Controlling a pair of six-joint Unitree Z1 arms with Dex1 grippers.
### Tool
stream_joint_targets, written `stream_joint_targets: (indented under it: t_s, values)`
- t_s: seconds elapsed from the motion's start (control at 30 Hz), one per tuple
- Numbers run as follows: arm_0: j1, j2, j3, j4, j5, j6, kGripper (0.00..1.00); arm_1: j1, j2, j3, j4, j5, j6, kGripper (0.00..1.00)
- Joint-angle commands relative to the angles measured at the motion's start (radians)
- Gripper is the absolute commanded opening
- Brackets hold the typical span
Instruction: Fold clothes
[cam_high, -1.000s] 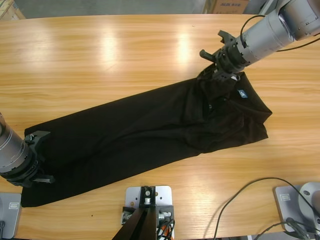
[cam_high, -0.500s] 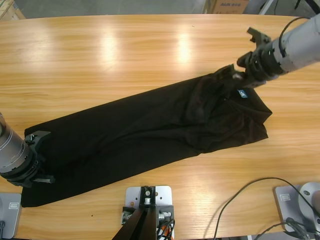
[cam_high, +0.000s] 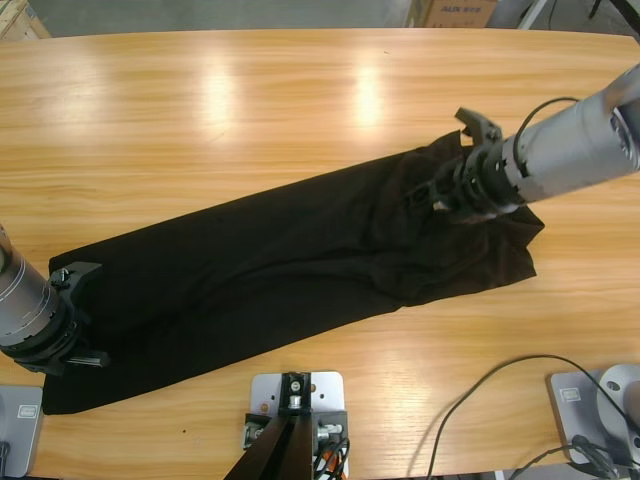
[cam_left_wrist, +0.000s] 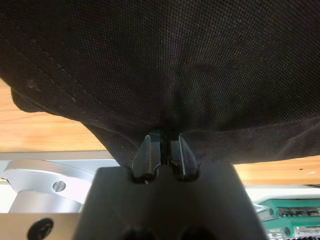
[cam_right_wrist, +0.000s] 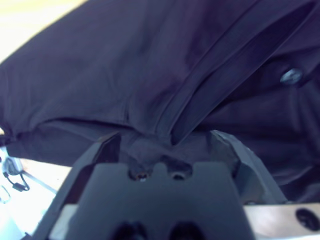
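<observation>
My right gripper will next grab the black polo shirt's creased cloth by the end of the placket (cam_right_wrist: 171, 131) to fold it.
The clothes, one black polo shirt (cam_high: 280, 260), lie stretched slantwise on the table from the near left corner to the right side. My left gripper (cam_high: 82, 316) sits at the shirt's near-left hem; in the left wrist view it (cam_left_wrist: 165, 141) is shut on a pinch of the knit fabric (cam_left_wrist: 165, 60). My right gripper (cam_high: 443, 172) reaches in from the right and rests over the collar end. In the right wrist view it (cam_right_wrist: 167, 142) stands open, jaws wide apart, with a ridge of cloth (cam_right_wrist: 100, 65) bunched between them and a small button (cam_right_wrist: 291, 76) beside the placket.
Bare wooden table (cam_high: 250, 110) stretches behind and to the left of the shirt. A black cable (cam_high: 480, 395) loops on the near right of the table. Cardboard boxes (cam_high: 455, 12) stand beyond the far edge.
My right gripper swung out to the right off the collar's far edge, then came back down over the collar, now covering the blue neck label. The left arm has stayed put.
</observation>
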Motion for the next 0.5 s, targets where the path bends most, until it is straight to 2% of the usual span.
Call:
stream_joint_targets:
  t_s: [0.03, 0.5]
  values:
    - [-0.01, 0.047, -0.003, -0.01, 0.002, -0.004, 0.0, 0.036, 0.031, 0.05, -0.068, 0.05, 0.037, 0.601]
    - [-0.01, 0.045, -0.003, -0.01, 0.002, -0.004, 0.0, 0.045, 0.102, 0.132, -0.182, 0.072, 0.045, 0.595]
